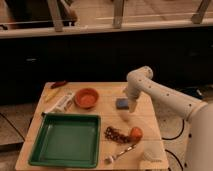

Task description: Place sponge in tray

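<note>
I should grab the light-blue sponge by its edge [127, 103] with my gripper next, so that I can put it in the green tray [38, 146].
The light-blue sponge [121, 103] lies flat on the wooden table, just right of the orange bowl. My gripper [132, 107] hangs from the white arm, pointing down, right next to the sponge's right edge and just above the tabletop. It is open and holds nothing. The green tray [38, 146] sits at the table's front left and has nothing in it. It is well apart from the sponge and the gripper.
An orange bowl [86, 97] stands behind the tray. A white packet [60, 103], a yellow item [51, 94] and a red item [58, 84] lie at the back left. Dark small pieces [115, 134], an orange fruit [135, 132], a utensil [120, 154] and a white object [148, 156] lie at the front right.
</note>
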Tool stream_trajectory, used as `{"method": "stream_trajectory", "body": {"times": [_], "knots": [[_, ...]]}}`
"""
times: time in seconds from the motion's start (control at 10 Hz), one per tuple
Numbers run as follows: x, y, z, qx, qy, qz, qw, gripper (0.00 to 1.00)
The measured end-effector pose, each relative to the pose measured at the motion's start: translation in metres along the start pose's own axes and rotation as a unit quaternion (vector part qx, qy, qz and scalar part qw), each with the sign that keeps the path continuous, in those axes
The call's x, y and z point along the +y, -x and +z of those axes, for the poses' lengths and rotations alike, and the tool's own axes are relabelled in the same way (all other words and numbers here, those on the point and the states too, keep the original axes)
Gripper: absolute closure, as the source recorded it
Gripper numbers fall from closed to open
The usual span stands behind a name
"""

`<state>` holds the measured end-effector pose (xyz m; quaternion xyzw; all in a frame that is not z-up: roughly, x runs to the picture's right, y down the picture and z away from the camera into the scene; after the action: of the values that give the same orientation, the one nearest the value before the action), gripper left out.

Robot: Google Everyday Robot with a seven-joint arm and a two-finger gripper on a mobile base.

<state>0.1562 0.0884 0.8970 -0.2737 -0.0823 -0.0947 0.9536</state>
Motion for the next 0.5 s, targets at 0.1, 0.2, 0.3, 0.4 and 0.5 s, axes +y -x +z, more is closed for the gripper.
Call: {"method": "stream_trajectory", "body": {"times": [0.1, 0.2, 0.3, 0.4, 0.5], "knots": [[0.0, -0.002, 0.004, -0.001, 0.003, -0.001, 1.0, 0.2], [-0.002, -0.003, 0.006, -0.002, 0.004, -0.002, 1.0, 0.2], [-0.002, -0.004, 0.009, -0.003, 0.006, -0.003, 1.0, 0.2], [-0.003, -0.004, 0.01, -0.004, 0.008, -0.004, 1.0, 0.2], [-0.004, -0.004, 0.014, -0.005, 0.01, -0.006, 0.9999, 0.2]]}}
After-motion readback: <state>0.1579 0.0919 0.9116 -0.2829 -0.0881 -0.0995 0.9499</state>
